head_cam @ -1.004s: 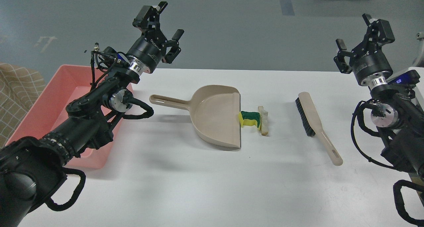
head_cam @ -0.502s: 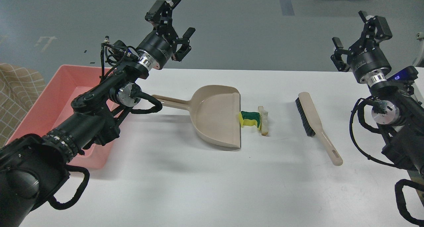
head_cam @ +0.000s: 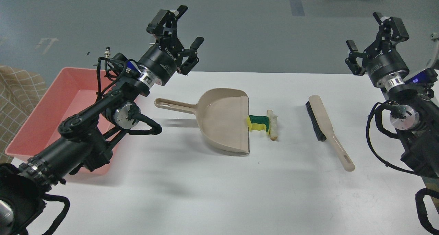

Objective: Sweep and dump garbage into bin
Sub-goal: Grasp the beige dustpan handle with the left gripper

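The pan of the dustpan spreads too wide for my fingers, so my left gripper needs to grab the dustpan by its narrow handle point(head_cam: 176, 105) next.
A yellow sponge piece with a dark green face point(head_cam: 259, 123) and a whitish bread-like strip point(head_cam: 273, 124) lie side by side on the white table, right at the open lip of the beige dustpan point(head_cam: 224, 120). The dustpan's long handle points left. The pink bin point(head_cam: 41, 120) sits at the table's left edge, partly behind my left arm. A beige hand brush point(head_cam: 327, 127) with black bristles lies to the right of the scraps. My left gripper point(head_cam: 180, 31) is open and empty, raised above the table's far edge, up and left of the dustpan. My right gripper point(head_cam: 375, 37) is open and empty, raised at the far right.
The white table point(head_cam: 219, 194) stretches from the bin to the right edge. A checked beige cloth point(head_cam: 15, 87) shows at the far left beyond the bin. Grey floor lies behind the table.
My left arm swung right and then shifted again, uncovering the dustpan handle's end. The right gripper shifted a little. Dustpan, scraps and brush have not moved.
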